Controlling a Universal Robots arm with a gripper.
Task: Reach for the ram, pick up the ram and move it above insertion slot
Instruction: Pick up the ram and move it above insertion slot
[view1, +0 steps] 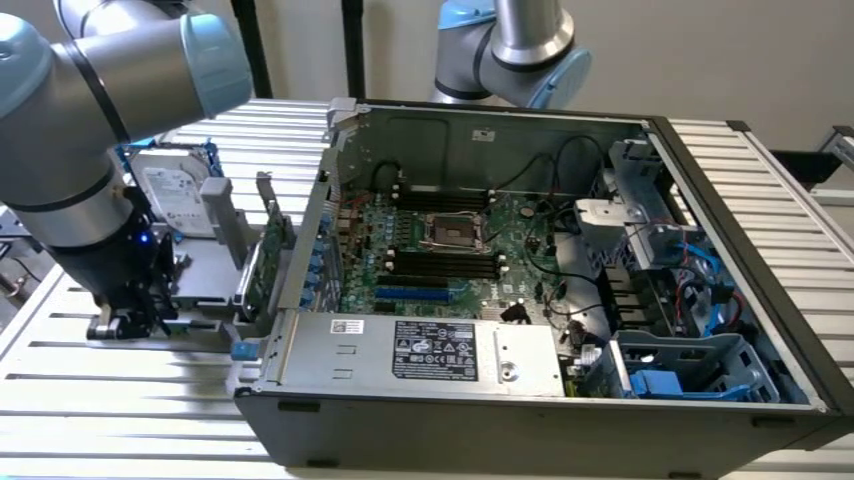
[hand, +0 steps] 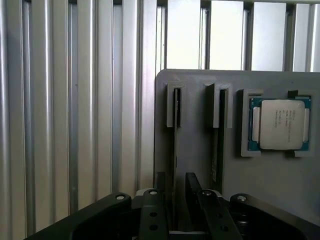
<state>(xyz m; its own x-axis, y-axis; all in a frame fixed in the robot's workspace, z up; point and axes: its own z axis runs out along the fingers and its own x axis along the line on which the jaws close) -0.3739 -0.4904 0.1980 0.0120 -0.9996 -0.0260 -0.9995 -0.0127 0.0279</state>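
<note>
The ram (hand: 175, 120) has to go over the black memory slots. My gripper should next grab it by the middle of its exposed long edge (hand: 175, 187).
In the wrist view the ram (hand: 175, 120) stands on edge in a slot of a grey holder (hand: 200, 165), showing as a thin dark strip. My gripper (hand: 175, 195) is open, and its two dark fingers (hand: 160, 200) straddle the near end of that strip with a small gap on each side. A second thin stick (hand: 218, 150) stands in the neighbouring slot. In the exterior view my gripper (view1: 127, 320) is low over the holder (view1: 200, 285), at the exterior view's left of the open computer case (view1: 534, 400). Black memory slots (view1: 447, 264) lie on the green motherboard.
A processor chip (hand: 280, 124) sits in a pocket of the holder. A silver hard drive (view1: 180, 195) and a green expansion card (view1: 274, 250) stand upright between my arm and the case wall. A second arm (view1: 514, 45) stands behind the case. Everything rests on a slatted metal table (view1: 120, 400).
</note>
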